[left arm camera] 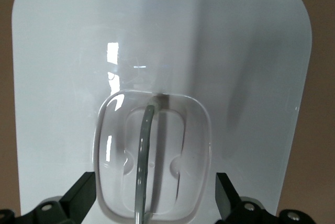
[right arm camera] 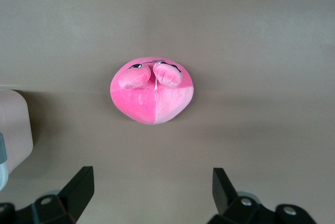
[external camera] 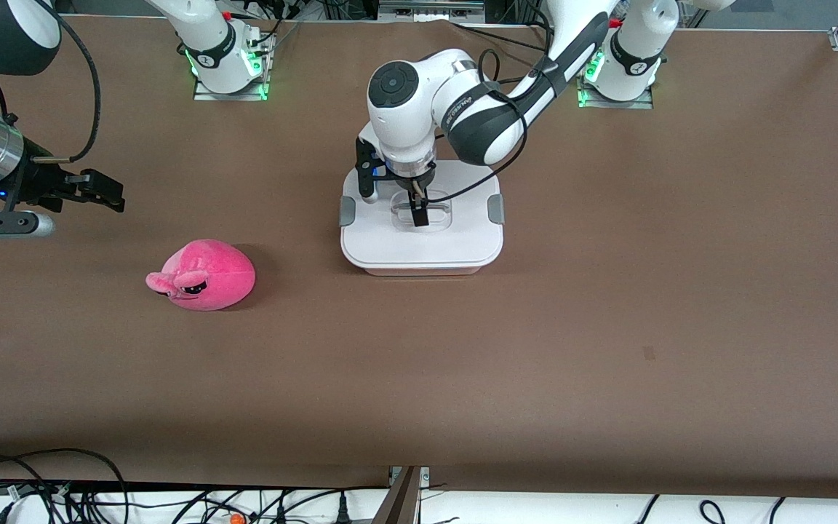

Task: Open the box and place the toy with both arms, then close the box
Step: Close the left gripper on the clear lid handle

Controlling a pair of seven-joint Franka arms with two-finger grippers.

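The left gripper should close on the lid's handle now. Its open fingers are on either side of the clear handle (left arm camera: pixel 144 156), so they would hold the handle.
The box (external camera: pixel 420 244) stands mid-table with its white lid (left arm camera: pixel 63 77) on and grey clips (external camera: pixel 495 209) at both ends. My left gripper (external camera: pixel 393 196) is down over the lid, open, its fingers (left arm camera: pixel 81 198) on either side of the clear recessed handle (left arm camera: pixel 144 156) and not touching it. The pink plush toy (external camera: pixel 204 275) lies on the table toward the right arm's end, a little nearer the front camera than the box. My right gripper (external camera: pixel 102 193) hangs in the air at that end, open and empty. In the right wrist view the toy (right arm camera: pixel 152 96) lies ahead of the gripper (right arm camera: pixel 152 190).
The brown table (external camera: pixel 608 327) stretches wide around the box and the toy. The arm bases (external camera: pixel 226 62) with green lights stand along the farthest edge. Cables (external camera: pixel 62 487) lie off the nearest edge. The box's pale pink side (right arm camera: pixel 13 130) shows in the right wrist view.
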